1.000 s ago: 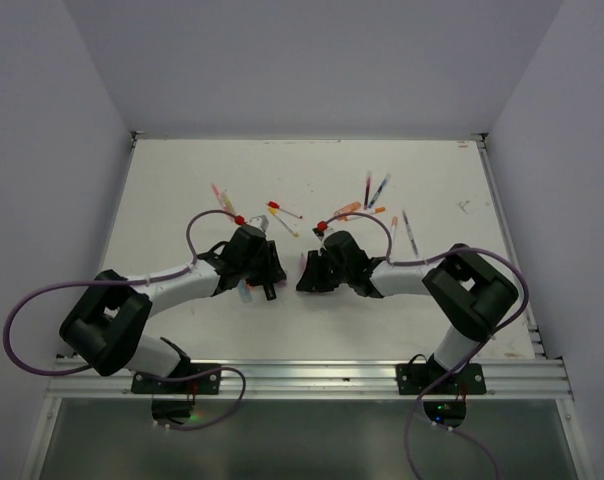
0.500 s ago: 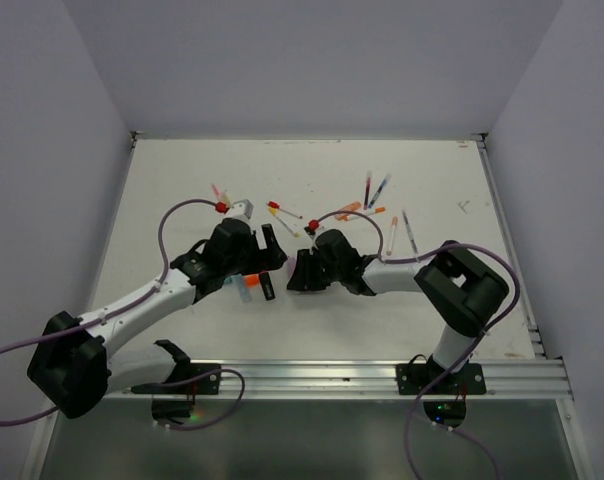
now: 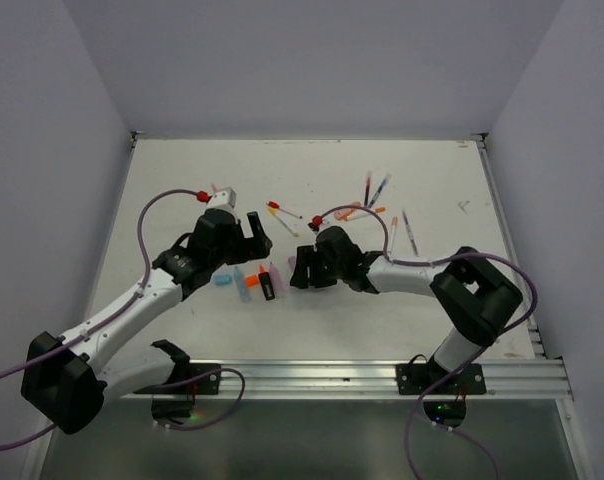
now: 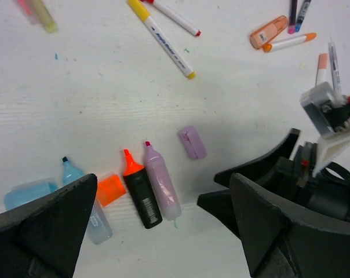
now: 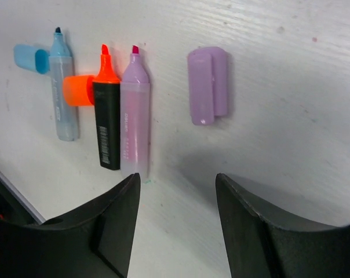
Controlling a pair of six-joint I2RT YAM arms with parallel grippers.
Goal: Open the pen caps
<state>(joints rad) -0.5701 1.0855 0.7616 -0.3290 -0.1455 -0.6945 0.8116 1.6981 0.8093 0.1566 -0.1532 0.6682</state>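
Observation:
My right gripper grabs the thin pen nearest the side bar (image 3: 410, 233) by the body of the pen next, away from its cap, so my left gripper gets to open the pen.
Three uncapped highlighters lie side by side: a purple one (image 4: 161, 180) (image 5: 134, 116), a black one with an orange tip (image 4: 140, 194) (image 5: 108, 119) and a light blue one (image 5: 63, 92). Their caps lie loose on the table. The purple cap (image 4: 192, 142) (image 5: 208, 85) is apart to the right. The orange cap (image 4: 110, 189) and the light blue cap (image 4: 30, 193) rest by their pens. My left gripper (image 3: 259, 234) (image 4: 163, 185) hovers open above them, holding nothing. Low beside the purple cap, my right gripper (image 3: 298, 268) (image 5: 178, 179) is open and empty.
Capped thin pens lie farther back: a yellow-ended pen (image 4: 163, 40), a red-ended pen (image 4: 175, 16), an orange pen (image 4: 291, 41) and an orange highlighter (image 4: 269, 32). More pens (image 3: 377, 188) are scattered at the back right. The table's side rail (image 3: 512, 250) runs along the right.
Both grippers opened. The purple highlighter and its cap now lie on the table. My left arm lifted and drew back to the left; the right gripper stayed low.

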